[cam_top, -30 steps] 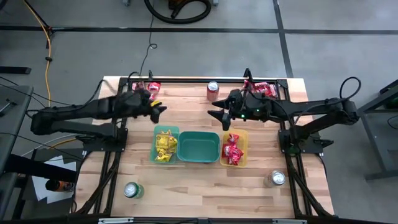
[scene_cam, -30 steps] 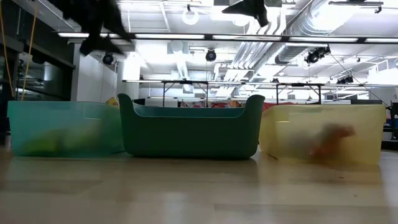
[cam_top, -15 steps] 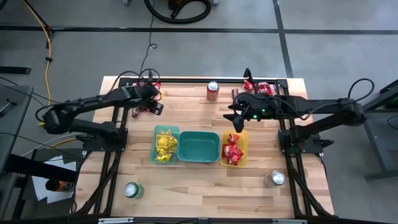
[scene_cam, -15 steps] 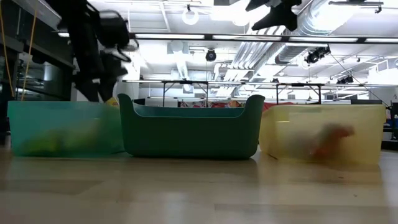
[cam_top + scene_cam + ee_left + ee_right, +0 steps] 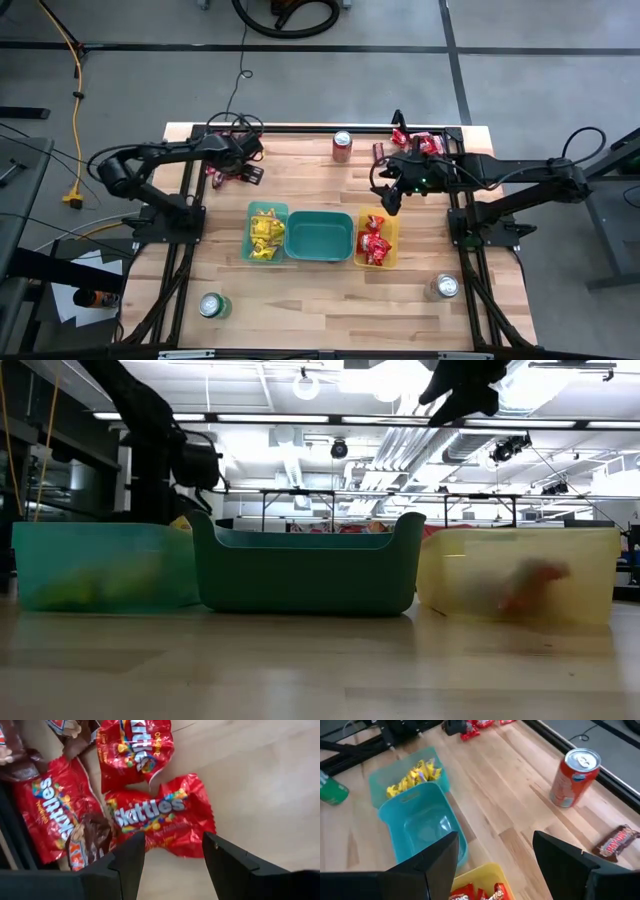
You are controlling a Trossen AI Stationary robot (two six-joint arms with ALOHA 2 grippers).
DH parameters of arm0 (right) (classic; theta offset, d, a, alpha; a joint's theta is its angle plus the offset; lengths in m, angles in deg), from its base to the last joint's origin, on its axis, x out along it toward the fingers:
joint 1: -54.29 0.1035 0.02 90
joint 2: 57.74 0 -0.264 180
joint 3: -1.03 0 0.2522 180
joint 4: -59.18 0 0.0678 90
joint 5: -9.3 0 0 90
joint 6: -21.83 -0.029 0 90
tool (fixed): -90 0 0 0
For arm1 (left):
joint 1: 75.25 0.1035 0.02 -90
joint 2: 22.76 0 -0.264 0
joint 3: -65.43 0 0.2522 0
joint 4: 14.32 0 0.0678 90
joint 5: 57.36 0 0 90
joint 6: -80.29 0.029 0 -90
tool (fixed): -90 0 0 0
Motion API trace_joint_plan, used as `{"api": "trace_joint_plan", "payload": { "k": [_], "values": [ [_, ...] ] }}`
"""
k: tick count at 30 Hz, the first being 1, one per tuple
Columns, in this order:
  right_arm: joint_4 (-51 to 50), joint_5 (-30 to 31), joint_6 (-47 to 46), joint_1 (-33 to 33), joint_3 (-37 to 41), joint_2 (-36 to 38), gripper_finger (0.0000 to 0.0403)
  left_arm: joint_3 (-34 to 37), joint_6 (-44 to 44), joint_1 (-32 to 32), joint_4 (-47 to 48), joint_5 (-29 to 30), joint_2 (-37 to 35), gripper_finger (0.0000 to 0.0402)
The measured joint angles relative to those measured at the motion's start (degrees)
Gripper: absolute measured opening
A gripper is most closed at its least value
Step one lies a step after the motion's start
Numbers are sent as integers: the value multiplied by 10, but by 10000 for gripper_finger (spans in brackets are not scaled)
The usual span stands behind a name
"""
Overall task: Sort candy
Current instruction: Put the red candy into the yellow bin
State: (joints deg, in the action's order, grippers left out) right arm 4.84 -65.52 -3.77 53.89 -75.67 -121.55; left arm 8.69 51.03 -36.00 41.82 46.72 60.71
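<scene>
I should next grab the red packet's wrapper edge beneath the lettering [image 5: 172, 847] with my left gripper. Then I can sort the packet into the yellow bin.
A pile of candy lies at the table's far left corner: red packets [image 5: 160, 817] and dark brown bars [image 5: 87, 842] lying flat on the wood. My left gripper [image 5: 172, 865] points down over this pile [image 5: 216, 172], open, with one red packet just beyond its fingertips. My right gripper [image 5: 389, 203] hangs open and slanted down above the far end of the yellow bin [image 5: 392, 240], which holds red packets [image 5: 374, 244]. Yellow packets [image 5: 265, 232] fill the pale green bin [image 5: 252, 215]. More candy [image 5: 415, 143] lies at the far right corner.
An empty teal bin [image 5: 319, 236] stands between the other two. A red can [image 5: 342, 146] stands at the far middle, a green can [image 5: 211, 305] near left, a silver can [image 5: 443, 287] near right. A brown bar [image 5: 617, 842] lies to the right of the red can.
My left gripper has swung from over the table's middle left toward the far left corner, dropped, and tipped from nearly level to pointing down at the candy pile. My right gripper has drawn back toward the table's right edge and tipped downward over the yellow bin. Both stay open.
</scene>
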Motion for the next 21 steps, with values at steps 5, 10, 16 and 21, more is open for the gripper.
{"api": "trace_joint_plan", "payload": {
  "k": [5, 10, 16, 21],
  "values": [
    [12, 25, -8, 0, 0, 0, 252, 0, 17, 13, -24, -1, 34, 186],
    [20, 35, -30, 0, 0, 0, 252, -3, 32, 35, -20, -37, 67, 178],
    [20, 37, -65, 0, 0, 0, 252, -2, 81, 38, -25, -48, 65, 73],
    [20, 37, -80, 1, 0, 0, 252, 3, 104, 38, -36, -64, -5, 15]
  ]
}}
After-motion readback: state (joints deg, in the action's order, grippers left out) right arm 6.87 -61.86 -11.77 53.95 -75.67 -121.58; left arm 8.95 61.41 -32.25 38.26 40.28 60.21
